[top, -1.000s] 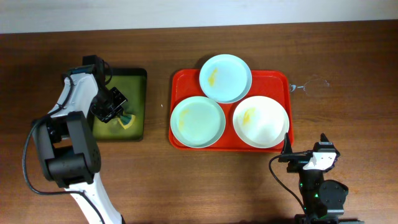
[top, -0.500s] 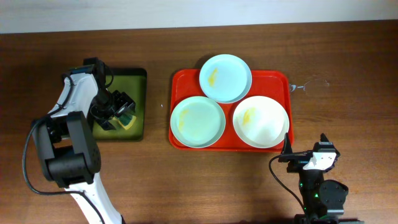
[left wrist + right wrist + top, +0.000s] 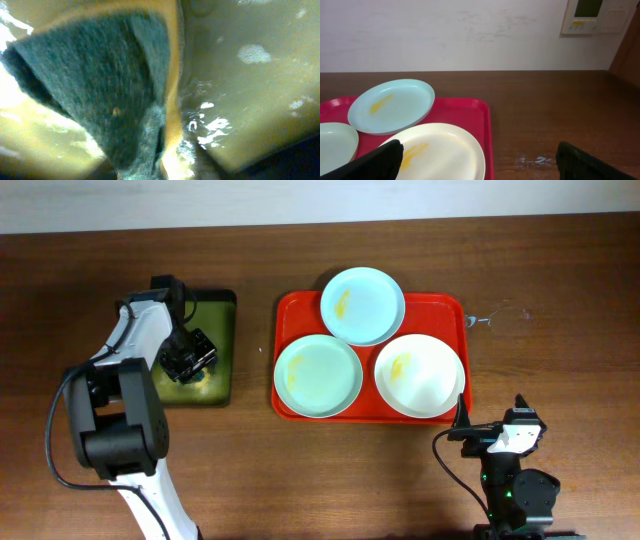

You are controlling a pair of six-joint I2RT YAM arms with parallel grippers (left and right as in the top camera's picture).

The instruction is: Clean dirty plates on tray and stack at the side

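My left gripper grips the sponge across its creased green side next, so the yellow side stays free to clean the dirty plates.
Three plates lie on the red tray: a mint one at the back with a yellow smear, a mint one front left, and a white one front right, also smeared. My left gripper is down in the small dark tray, right over a sponge. In the left wrist view the green-and-yellow sponge fills the left half of the frame and runs creased toward the jaws, and the fingertips show dark and blurred at the bottom edge. My right gripper stands open near the table's front, facing the white plate and the tray's right rim.
A scrap of clear film lies on the wood right of the red tray, also visible as shiny marks in the right wrist view. A pale wall with a panel closes the far side. The dark tray's green floor looks wet.
The left gripper, shut a second ago beside the sponge, opened partway and shifted right onto it. The sponge is now hidden beneath it from overhead. Plates and right arm have not moved.
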